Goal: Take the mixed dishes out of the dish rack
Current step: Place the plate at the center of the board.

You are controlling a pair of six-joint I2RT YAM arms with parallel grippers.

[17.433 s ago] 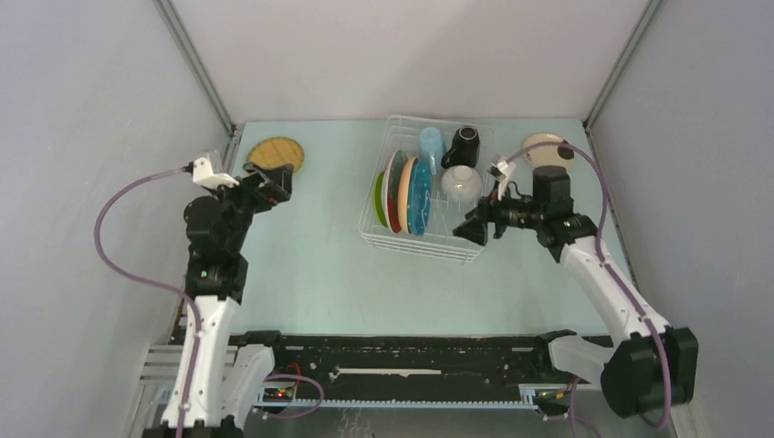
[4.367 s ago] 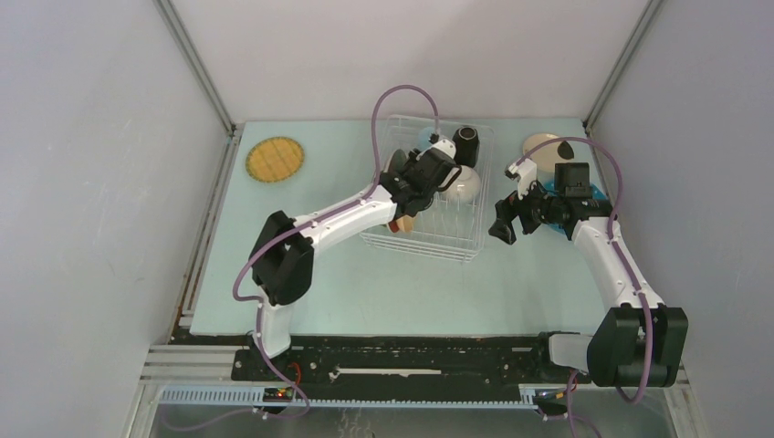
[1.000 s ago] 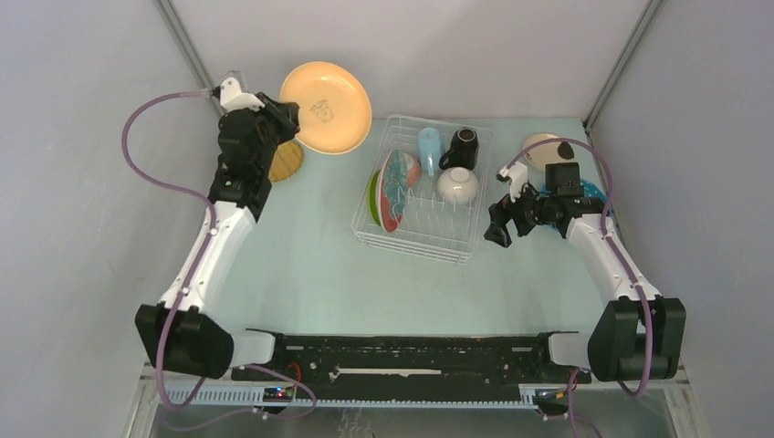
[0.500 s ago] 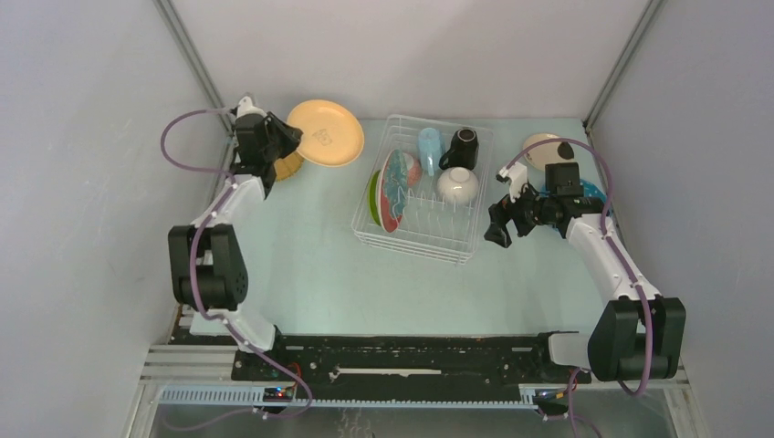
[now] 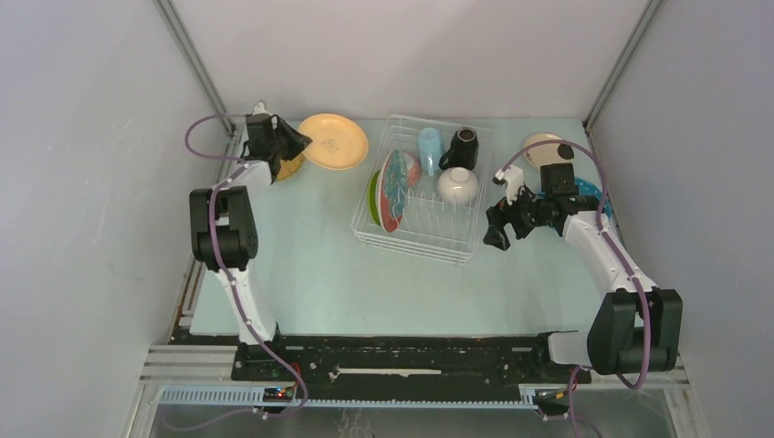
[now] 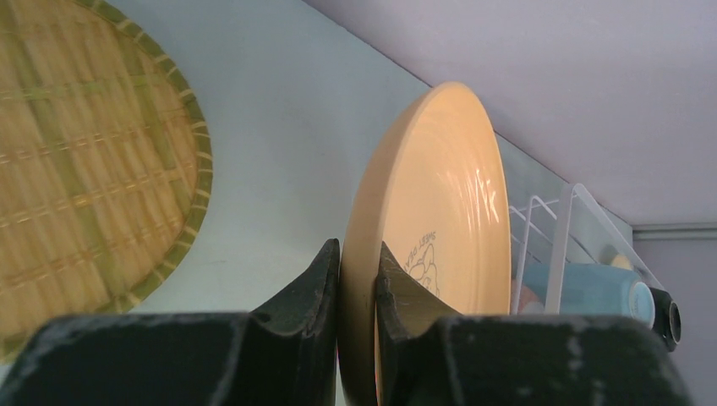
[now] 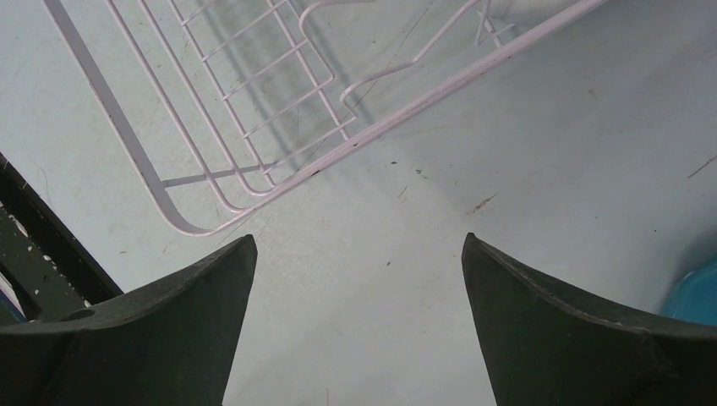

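The orange plate (image 5: 336,141), still tilted above the tabletop beside the rack, would fall if let go now; my left gripper should lower it about 8 cm first, then let go.
My left gripper (image 5: 297,143) is shut on the rim of the orange plate (image 5: 336,141), low over the table's back left, next to the yellow woven plate (image 5: 291,168). In the left wrist view the jaws (image 6: 359,254) pinch the orange plate (image 6: 440,211) edge-on, with the woven plate (image 6: 84,169) flat on the left. The dish rack (image 5: 415,239) holds a lime green plate (image 5: 376,197), a red floral plate (image 5: 395,187), a light-blue cup (image 5: 429,146), a black mug (image 5: 464,146) and a white bowl (image 5: 456,185). My right gripper (image 5: 490,233) hangs open and empty beside the rack's right front corner (image 7: 254,110).
A cream plate (image 5: 540,146) lies at the back right and a blue plate (image 5: 595,195) shows under the right arm; its edge (image 7: 700,296) appears in the right wrist view. Grey walls close in on the back and both sides. The arm bases' black rail (image 5: 411,351) runs along the near edge.
The left arm has brought the orange plate from the dish rack to just above the table by the woven plate. The right arm has moved a little sideways and down.
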